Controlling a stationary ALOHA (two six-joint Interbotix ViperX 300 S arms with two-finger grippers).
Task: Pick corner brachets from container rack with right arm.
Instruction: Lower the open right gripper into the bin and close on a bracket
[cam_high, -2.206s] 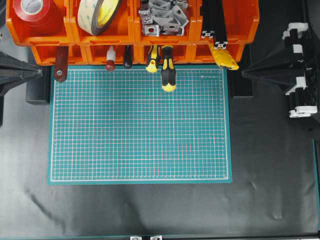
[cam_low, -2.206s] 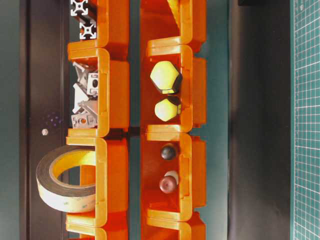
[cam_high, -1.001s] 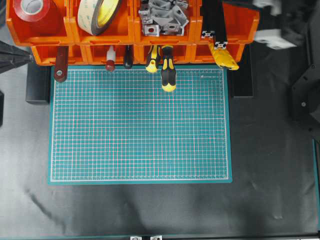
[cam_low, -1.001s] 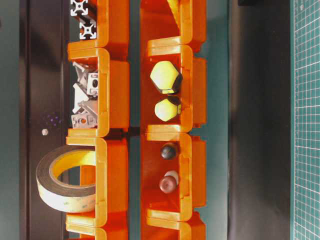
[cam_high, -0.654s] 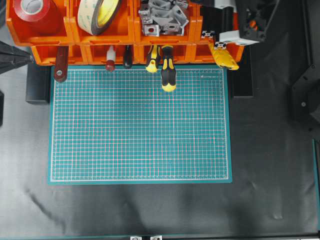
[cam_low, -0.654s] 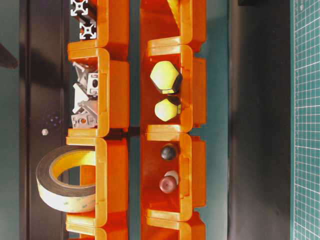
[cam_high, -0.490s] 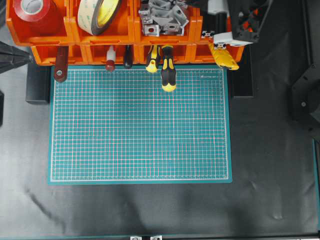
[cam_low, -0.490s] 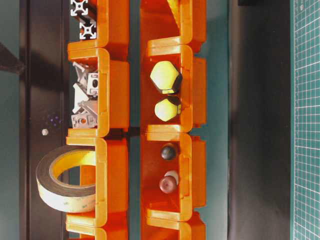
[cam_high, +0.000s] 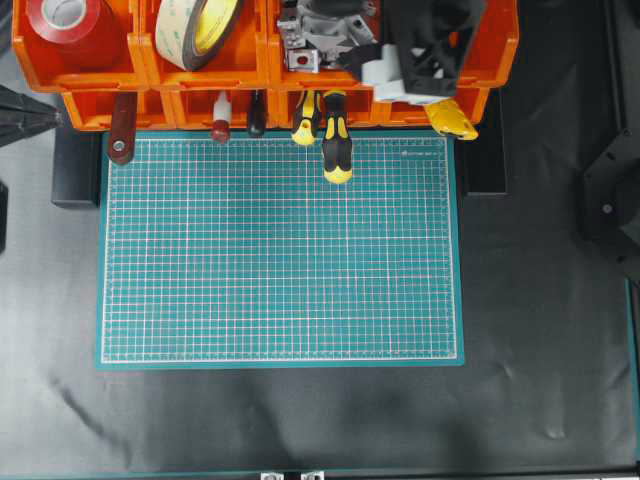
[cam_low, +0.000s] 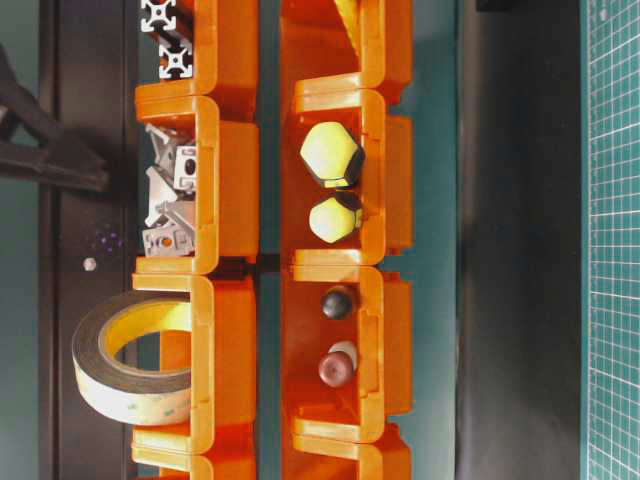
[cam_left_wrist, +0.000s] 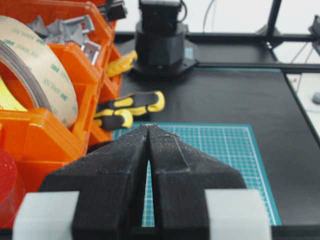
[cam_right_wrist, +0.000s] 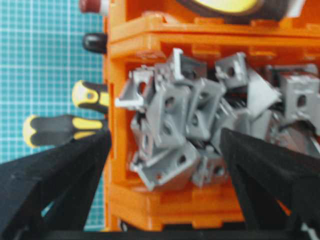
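The fingers are still above the grey brackets in the orange bin (cam_right_wrist: 116, 155), so my right gripper should lower about 5 cm next, before closing on a bracket.
The corner brachets (cam_right_wrist: 190, 125) are a heap of small silver-grey angle pieces in one upper bin of the orange container rack (cam_high: 100, 70). They also show in the overhead view (cam_high: 318, 30) and the table-level view (cam_low: 170, 200). My right gripper (cam_right_wrist: 166, 135) hovers over that bin, open, one black finger on each side of the heap and nothing held. From overhead, the right gripper (cam_high: 350, 35) covers the bin's right part. My left gripper (cam_left_wrist: 148, 127) is shut and empty at the left edge of the green mat (cam_high: 280, 250).
A red tape roll (cam_high: 65, 25) and a large beige tape roll (cam_high: 200, 30) fill the bins to the left. Yellow-black screwdrivers (cam_high: 335, 140) stick out of the lower row onto the mat. A yellow tool (cam_high: 450, 118) pokes out at the right. Black profile bars (cam_low: 165, 40) lie beside the bracket bin.
The right arm swung from the table's right side over the rack and moved left to the bracket bin. Its jaws stayed open. The left arm stayed put.
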